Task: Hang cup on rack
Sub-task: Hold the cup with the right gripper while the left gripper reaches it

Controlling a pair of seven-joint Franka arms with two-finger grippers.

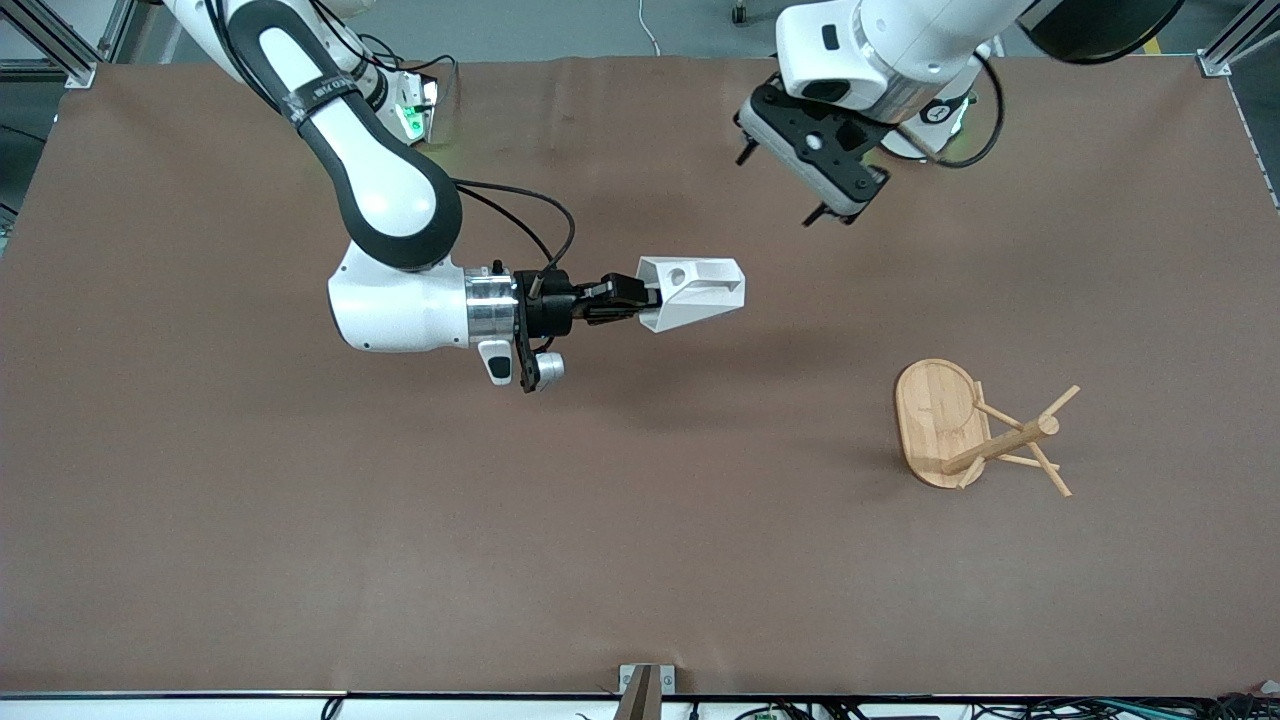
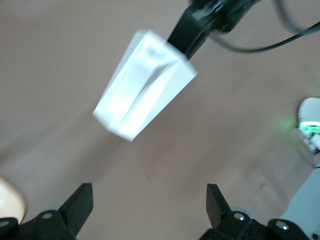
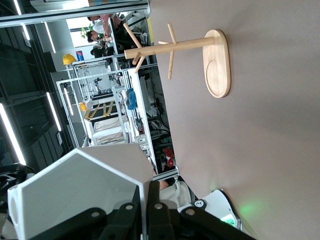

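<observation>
I need to pick up the cup by its faceted body [image 1: 713, 295] with my left gripper next, so the cup's handle's round hole [image 1: 678, 277] stays free to hang on the rack.
My right gripper [image 1: 645, 300] is shut on the wall of the white faceted cup [image 1: 695, 290] and holds it on its side in the air over the middle of the table. The cup's handle with its round hole faces up. In the right wrist view the fingers [image 3: 170, 210] pinch the cup's wall [image 3: 75, 195]. The bamboo rack [image 1: 985, 435] stands upright on its oval base [image 1: 935, 415] toward the left arm's end of the table; it also shows in the right wrist view [image 3: 175, 45]. My left gripper [image 1: 778, 188] is open and empty, up in the air; the cup shows in its wrist view [image 2: 145, 85].
A brown mat [image 1: 300, 520] covers the table. The right arm's base with a green light [image 1: 415, 110] and the left arm's base [image 1: 940, 110] stand along the table's edge. A small bracket [image 1: 645, 690] sits at the edge nearest the front camera.
</observation>
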